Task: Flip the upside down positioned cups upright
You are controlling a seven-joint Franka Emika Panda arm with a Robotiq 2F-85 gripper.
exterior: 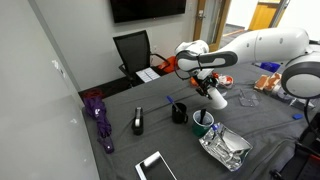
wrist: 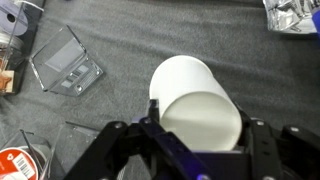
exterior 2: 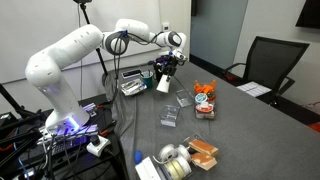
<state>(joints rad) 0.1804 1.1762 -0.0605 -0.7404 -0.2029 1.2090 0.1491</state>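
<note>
My gripper holds my white cup (exterior: 216, 97) tilted above the table. It needs to keep holding the cup and move about 9 cm back toward my base and about 3 cm down before letting go, because the cup would fall if I opened now.
A small plain white handleless cup (wrist: 195, 95) is held between my gripper's (wrist: 200, 125) fingers, lifted above the grey table. In the wrist view its flat closed base faces the camera and its body points away. In both exterior views the white cup (exterior: 216, 97) (exterior 2: 163, 83) hangs tilted under the gripper (exterior: 209, 86) (exterior 2: 166, 72), clear of the table top.
A black mug (exterior: 179, 112) and a dark green mug (exterior: 203, 123) stand near a foil bag (exterior: 226, 147). Clear plastic boxes (wrist: 66, 62) (exterior 2: 169, 116) lie on the table. Orange snack packs (exterior 2: 205, 98), a purple umbrella (exterior: 98, 115), a phone (exterior: 156, 166) and a black bottle (exterior: 138, 121) are around.
</note>
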